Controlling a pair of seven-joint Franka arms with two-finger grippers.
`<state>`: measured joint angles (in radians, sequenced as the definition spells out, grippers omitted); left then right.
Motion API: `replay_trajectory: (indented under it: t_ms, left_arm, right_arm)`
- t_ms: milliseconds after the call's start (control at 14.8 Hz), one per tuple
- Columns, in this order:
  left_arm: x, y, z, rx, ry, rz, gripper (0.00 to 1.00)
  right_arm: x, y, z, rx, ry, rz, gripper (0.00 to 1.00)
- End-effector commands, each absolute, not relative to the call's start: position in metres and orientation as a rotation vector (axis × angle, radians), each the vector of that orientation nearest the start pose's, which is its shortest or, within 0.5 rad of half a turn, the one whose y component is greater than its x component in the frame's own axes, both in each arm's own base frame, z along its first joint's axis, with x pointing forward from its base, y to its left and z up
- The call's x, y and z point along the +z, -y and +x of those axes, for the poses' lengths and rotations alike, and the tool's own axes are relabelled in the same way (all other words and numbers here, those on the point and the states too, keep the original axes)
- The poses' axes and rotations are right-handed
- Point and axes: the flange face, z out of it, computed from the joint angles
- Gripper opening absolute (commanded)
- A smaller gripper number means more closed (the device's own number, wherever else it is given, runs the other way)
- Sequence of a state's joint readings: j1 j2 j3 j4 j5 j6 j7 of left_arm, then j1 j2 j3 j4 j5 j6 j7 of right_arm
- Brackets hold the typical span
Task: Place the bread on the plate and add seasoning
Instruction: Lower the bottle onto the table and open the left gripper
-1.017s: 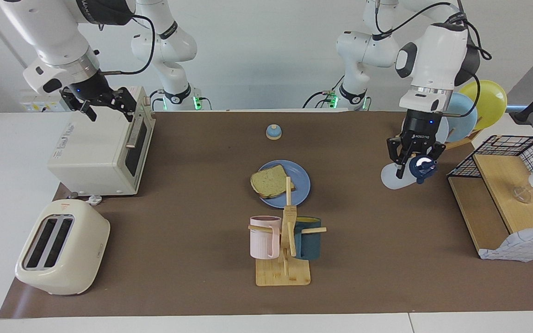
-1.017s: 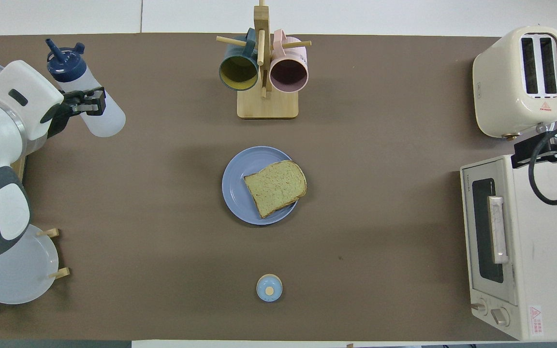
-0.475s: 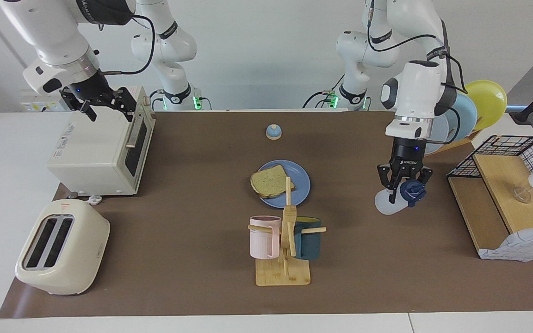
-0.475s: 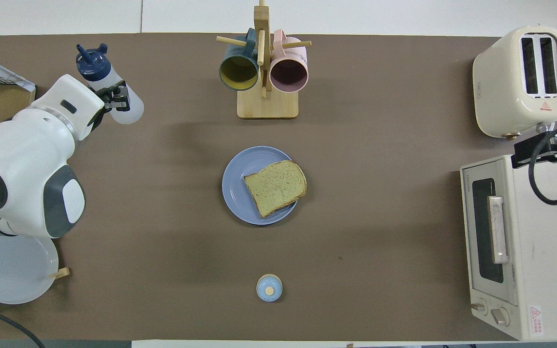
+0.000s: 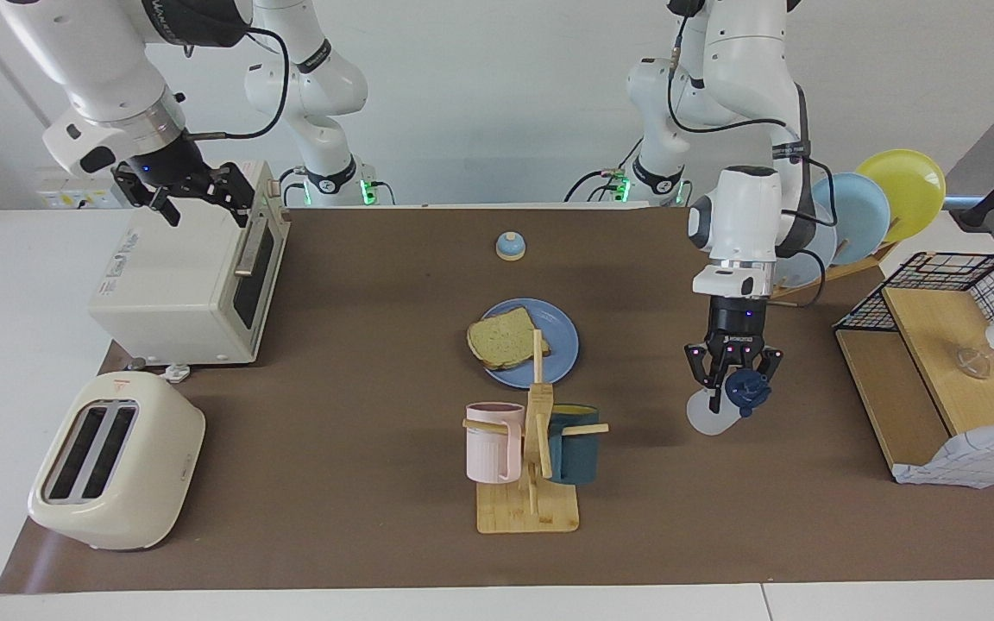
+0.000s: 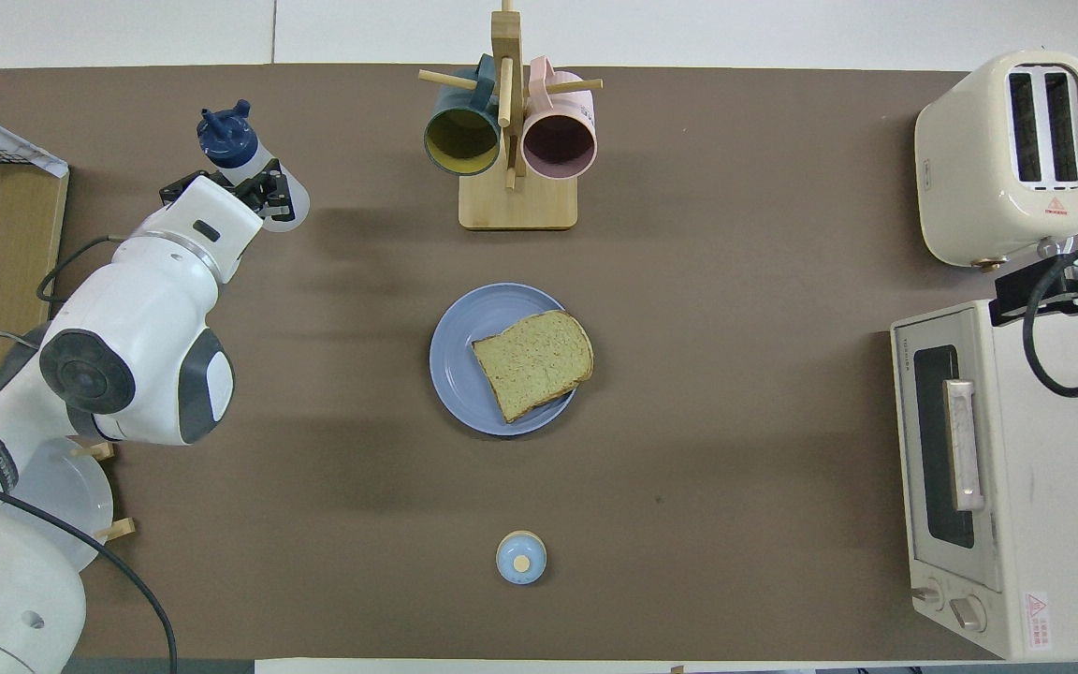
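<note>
The seasoning bottle hangs tilted above the brown mat in the overhead view, so it's too early to let go; my left gripper should keep holding it and lower it about 7 cm first, then open.
The bread (image 5: 506, 338) lies on the medium-blue plate (image 5: 561, 347) at the middle of the mat; in the overhead view the bread (image 6: 534, 362) overhangs the plate (image 6: 455, 360) slightly toward the right arm's end. My left gripper (image 5: 732, 379) is shut on the seasoning bottle (image 5: 708, 414) and holds it tilted over the mat between the mug rack and the wooden shelf. The overhead view shows the bottle's whitish body (image 6: 282, 192) and navy cap beside that gripper (image 6: 254, 187). My right gripper (image 5: 195, 194) waits open over the toaster oven; it also shows in the overhead view (image 6: 1063, 285).
A mug rack (image 5: 536, 448) with a pink and a teal mug stands farther from the robots than the plate. A small bell (image 5: 510, 246) sits nearer. Toaster oven (image 5: 186, 276) and toaster (image 5: 117, 461) are at the right arm's end; plate rack (image 5: 859, 207) and wire shelf (image 5: 937, 362) at the left arm's.
My left gripper has carried the seasoning bottle away from the plate rack and shelf, toward the mug rack and the middle of the table. The right arm has not moved.
</note>
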<state>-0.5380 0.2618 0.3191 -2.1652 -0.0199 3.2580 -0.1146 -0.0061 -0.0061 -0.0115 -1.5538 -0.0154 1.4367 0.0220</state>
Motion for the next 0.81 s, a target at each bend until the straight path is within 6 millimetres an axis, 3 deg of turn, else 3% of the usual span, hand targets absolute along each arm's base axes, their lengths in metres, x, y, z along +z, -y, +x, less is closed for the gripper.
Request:
replay_trajectory:
  t_ms: [0, 271, 746]
  left_arm:
    - [0.372, 0.145, 0.597, -1.419, -0.165, -2.898, 0.0]
    - [0.337, 0.145, 0.586, -1.471, -0.192, -2.861, 0.0]
    - [0.318, 0.16, 0.574, -1.416, -0.246, -2.885, 0.0]
  right_arm:
    - [0.624, 0.013, 0.535, 0.171, -0.055, -3.131, 1.0]
    - [0.624, 0.013, 0.535, 0.171, -0.055, -3.131, 1.0]
    - [0.624, 0.013, 0.535, 0.171, -0.055, -3.131, 1.0]
